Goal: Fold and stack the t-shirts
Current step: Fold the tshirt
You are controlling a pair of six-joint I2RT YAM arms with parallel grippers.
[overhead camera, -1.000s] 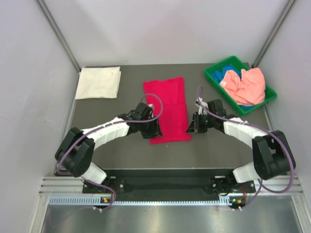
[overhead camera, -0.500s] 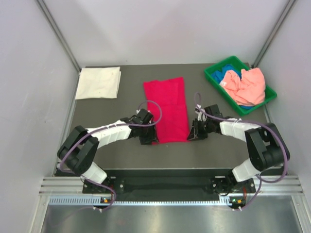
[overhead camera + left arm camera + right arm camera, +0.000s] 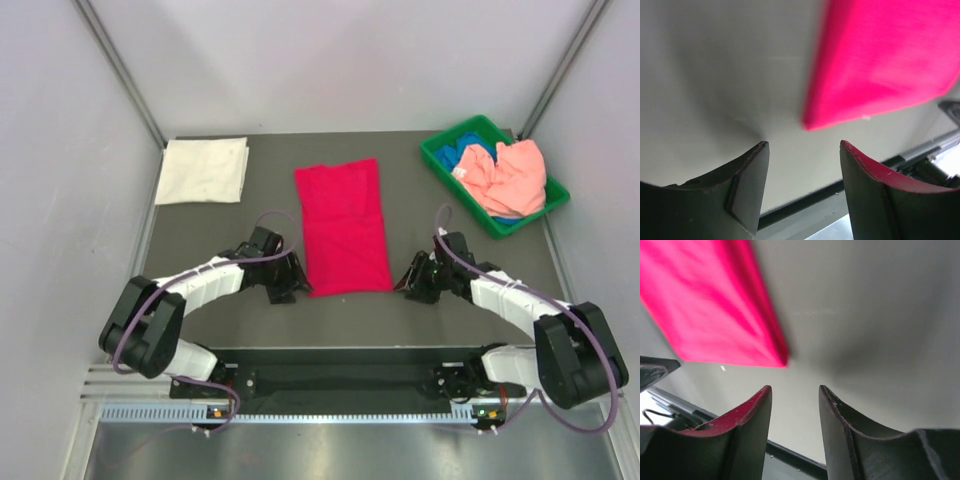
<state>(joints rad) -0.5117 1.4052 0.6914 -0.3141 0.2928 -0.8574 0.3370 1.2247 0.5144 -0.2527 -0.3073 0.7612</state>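
I should next grab the near corner of the crimson-red t-shirt beside my right gripper, to match my left gripper's corner and fold the near end of the t-shirt over evenly.
A crimson-red t-shirt (image 3: 345, 226) lies flat as a long folded strip in the middle of the table; its near corners show in the left wrist view (image 3: 880, 60) and the right wrist view (image 3: 710, 305). My left gripper (image 3: 296, 287) sits just left of its near-left corner, open and empty (image 3: 804, 146). My right gripper (image 3: 408, 285) sits just right of the near-right corner, open and empty (image 3: 795, 390). A white t-shirt (image 3: 203, 170), folded square, lies at the back left. A salmon-pink t-shirt (image 3: 510, 175) and a blue one (image 3: 473, 155) lie crumpled in the bin.
A green plastic bin (image 3: 442, 163) stands at the back right corner. Grey walls close in the table on the left, right and back. The table's front edge and a metal rail (image 3: 340, 375) run close behind both grippers.
Both grippers have let go of the red shirt's near edge, opened, and drawn back outward and toward the front. The shirt's near edge now lies flat on the table.
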